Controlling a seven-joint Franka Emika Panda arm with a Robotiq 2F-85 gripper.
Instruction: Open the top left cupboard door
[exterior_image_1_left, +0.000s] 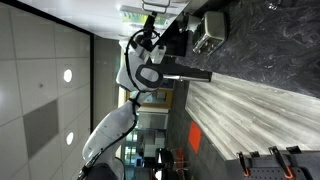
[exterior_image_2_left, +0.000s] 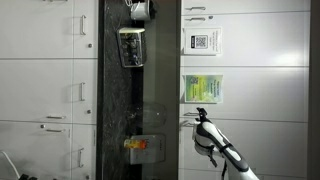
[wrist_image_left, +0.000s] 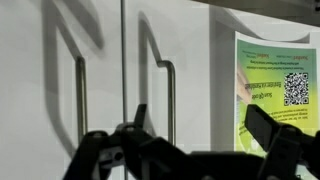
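My gripper will next grab the vertical bar handle nearer the green poster, with fingers on both sides of it. The cupboard door will then be pulled open.
In the wrist view, off-white cupboard doors fill the frame. One door panel (wrist_image_left: 190, 60) carries a vertical bar handle (wrist_image_left: 170, 95). A neighbouring door (wrist_image_left: 40, 110) has its own handle (wrist_image_left: 80, 95). All doors look shut. My gripper (wrist_image_left: 200, 125) is open and empty. Its two dark fingers frame the handle, with a gap still between them and the door. In an exterior view my gripper (exterior_image_2_left: 201, 116) is close to the white door front beside a green poster (exterior_image_2_left: 201, 88). In an exterior view the arm (exterior_image_1_left: 150, 72) reaches out level, and the doors are not clear there.
A green poster with a QR code (wrist_image_left: 275, 85) is stuck on the door to the right. A dark stone strip (exterior_image_2_left: 135, 100) with a small appliance (exterior_image_2_left: 131, 45) runs between cupboard rows. A wood-grain surface (exterior_image_1_left: 250, 110) and a grey tiled surface with round lights (exterior_image_1_left: 45, 90) flank the arm.
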